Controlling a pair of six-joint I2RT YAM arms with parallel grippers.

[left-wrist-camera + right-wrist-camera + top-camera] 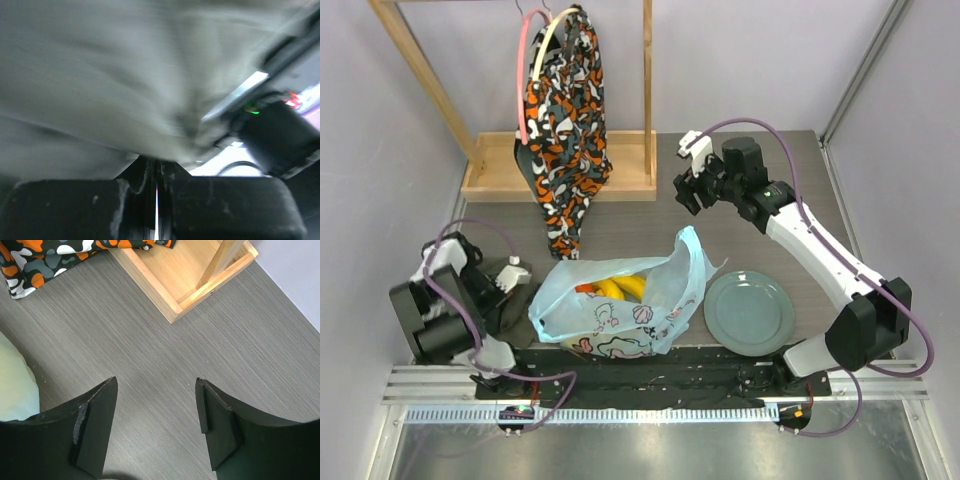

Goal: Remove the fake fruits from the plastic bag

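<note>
My right gripper next grips the bag's peaked rim corner [692, 243] beside the plate to pull the plastic bag [620, 305] to the far right with the fake fruits still inside, leaving its opening open.
The light-blue plastic bag [620, 305] with its pink-and-white print lies at the table's near middle, mouth open upward. Inside it I see the yellow banana bunch [622, 288] and a bit of orange-red fruit [584, 289]; other fake fruits are hidden. My right gripper [688, 187] hovers above the bare table behind the bag, open and empty [156, 385]. A pale edge of the bag [15, 385] shows at the left of the right wrist view. My left gripper [516, 276] sits just left of the bag, shut [156, 172]. The left wrist view is blurred.
A grey-green plate [750, 312] lies right of the bag. An orange-black-white patterned cloth [565, 130] hangs from a wooden rack whose tray base [630, 180] stands at the back, its corner [185, 285] close ahead of my right gripper.
</note>
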